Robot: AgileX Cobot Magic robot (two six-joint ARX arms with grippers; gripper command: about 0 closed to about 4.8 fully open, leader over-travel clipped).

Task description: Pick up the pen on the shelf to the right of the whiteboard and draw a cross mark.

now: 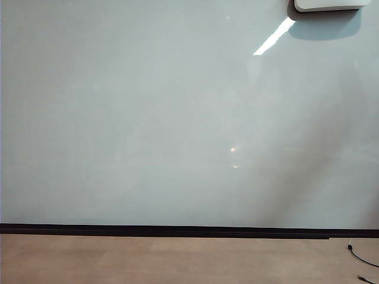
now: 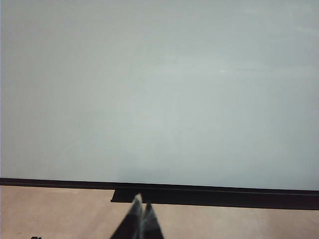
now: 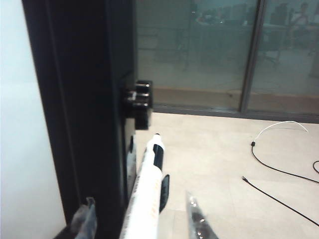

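The pen's tip needs to stay free to draw a cross mark on the whiteboard. My right gripper should grab the pen by its white body (image 3: 141, 211) next.
The whiteboard (image 1: 177, 118) fills the exterior view, where neither arm shows; no cross mark is in view on it. In the right wrist view the pen (image 3: 148, 184), white with a dark band near its tip, lies alongside the board's black side frame (image 3: 84, 99). My right gripper (image 3: 140, 199) is open around the pen, one finger on each side with a gap to both. The shelf itself is hidden under the pen. My left gripper (image 2: 141, 203) is shut and empty, tips together, low in front of the whiteboard (image 2: 149, 89) at its black lower strip (image 2: 214, 195).
A black bracket (image 3: 142, 102) sticks out of the frame beyond the pen's tip. Black and white cables (image 3: 279, 169) lie on the pale floor to the board's right, before a glass wall (image 3: 224, 50). A white device (image 1: 328, 5) sits at the board's upper right. A cable end (image 1: 361, 257) lies on the tan floor.
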